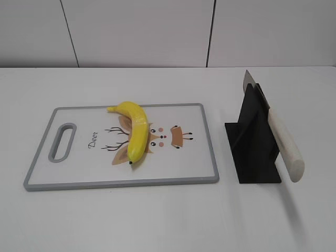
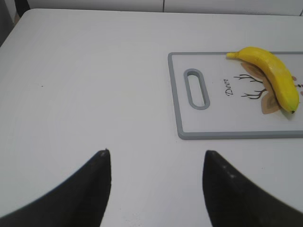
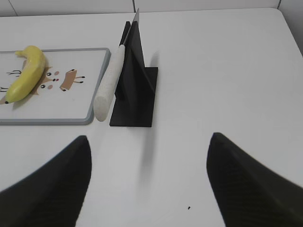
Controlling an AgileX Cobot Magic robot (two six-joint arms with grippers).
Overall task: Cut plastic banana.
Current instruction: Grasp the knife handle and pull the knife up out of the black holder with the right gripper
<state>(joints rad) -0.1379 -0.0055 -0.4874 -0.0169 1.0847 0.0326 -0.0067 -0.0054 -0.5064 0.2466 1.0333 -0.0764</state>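
My right gripper grabs the knife's white handle point(image 1: 285, 144) next, to cut the plastic banana point(image 1: 135, 132).
The plastic banana point(image 1: 135, 132) is glossy yellow and lies on the white cutting board point(image 1: 79, 178) with a grey rim, stem toward the back left. It also shows in the left wrist view point(image 2: 272, 75) and the right wrist view point(image 3: 26, 73). A knife point(image 1: 286, 144) with a pale handle rests in a black stand point(image 1: 252, 142) right of the board; the right wrist view shows the knife point(image 3: 109, 82) too. My left gripper point(image 2: 156, 156) is open and empty over bare table left of the board. My right gripper point(image 3: 149, 142) is open and empty, in front of the stand.
The board point(image 2: 227, 135) has a handle slot point(image 2: 196, 88) at its left end and a deer drawing. The white table point(image 1: 168, 215) reaches back to a white wall. Neither gripper shows in the exterior view.
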